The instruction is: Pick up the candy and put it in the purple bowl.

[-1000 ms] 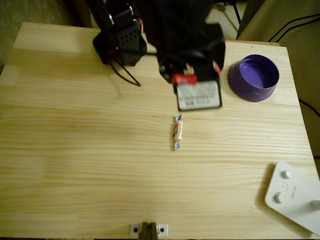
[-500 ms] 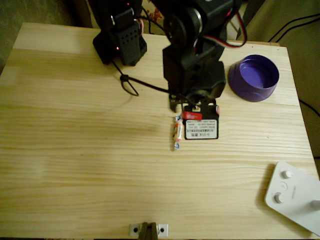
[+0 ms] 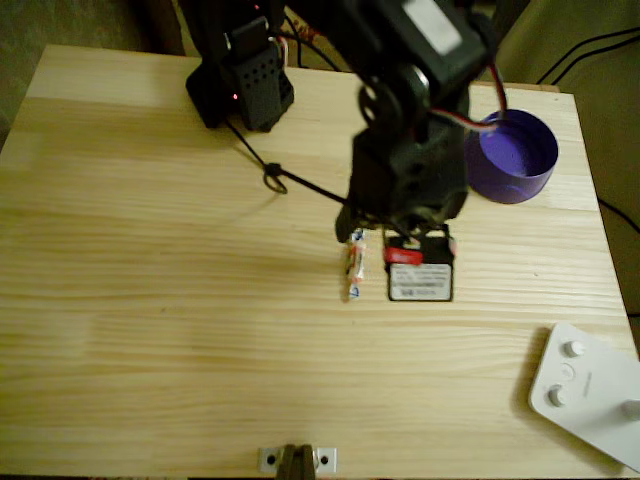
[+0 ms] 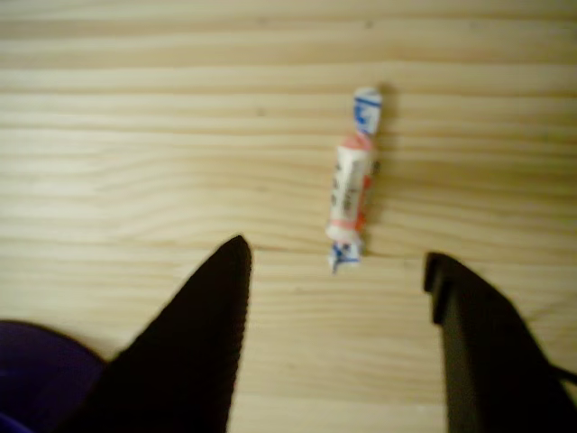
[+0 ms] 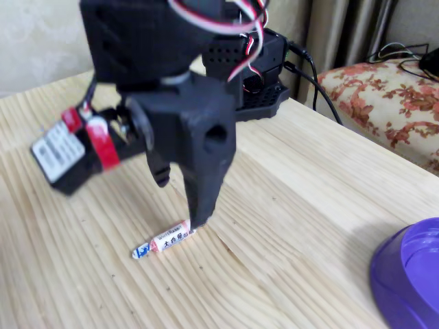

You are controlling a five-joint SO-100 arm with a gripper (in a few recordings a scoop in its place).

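My gripper grips the candy by its printed middle [image 3: 356,264], between the twisted ends, next, to drop the candy into the purple bowl [image 3: 510,155].
The candy [image 3: 354,265], a small white wrapped sweet with an orange-red middle and bluish twisted ends, lies flat on the wooden table near its centre. My black gripper [image 4: 338,271] hangs open just over it. In the wrist view the candy [image 4: 352,189] sits just beyond the gap between the two fingers. In the fixed view one fingertip [image 5: 199,219] reaches down right at one end of the candy [image 5: 164,241]; contact is unclear. The purple bowl [image 3: 510,155] stands to the right at the back of the table, empty, and also shows as a rim [image 5: 411,274].
A white device with knobs [image 3: 585,390] lies at the front right corner. The arm's black base [image 3: 240,75] and a looped cable [image 3: 275,180] sit at the back. A small metal bracket [image 3: 295,460] is at the front edge. A floral cushion [image 5: 384,89] lies beyond the table.
The arm has come down and opened the gripper over the candy. Candy and bowl have not moved.
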